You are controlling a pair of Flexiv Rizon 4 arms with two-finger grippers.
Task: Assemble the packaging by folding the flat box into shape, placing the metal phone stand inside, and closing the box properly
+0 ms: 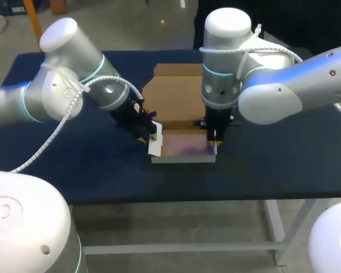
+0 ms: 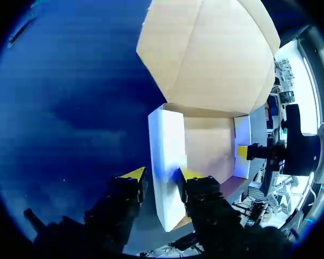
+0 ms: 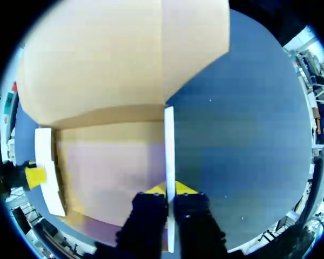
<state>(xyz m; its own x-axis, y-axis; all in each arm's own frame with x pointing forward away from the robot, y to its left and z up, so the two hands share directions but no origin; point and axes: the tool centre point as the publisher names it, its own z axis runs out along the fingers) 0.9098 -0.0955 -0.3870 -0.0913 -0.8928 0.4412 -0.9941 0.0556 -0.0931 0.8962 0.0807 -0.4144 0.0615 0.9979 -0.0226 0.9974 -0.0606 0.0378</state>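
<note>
The box's bottom needs to stay free for the phone stand. My left gripper will pinch the box by its white side [image 1: 156, 144].
The cardboard box [image 1: 184, 147] lies mid-table, brown inside and white outside, with its wide lid panel [image 1: 176, 91] raised behind it. My left gripper [image 1: 153, 135] stands at the box's left wall [image 2: 167, 156]. Its fingers straddle that tilted white wall and stand open [image 2: 162, 175]. My right gripper [image 1: 214, 138] is shut on the upright right wall [image 3: 169, 145], whose thin white edge runs between its yellow tips [image 3: 170, 189]. Each wrist view shows the other arm's yellow tip across the box floor [image 3: 108, 162].
The dark blue tabletop [image 1: 273, 159] stretches to both sides and in front of the box. Both arms hang low over the middle, the left coming in over the table's left half and the right over its right half.
</note>
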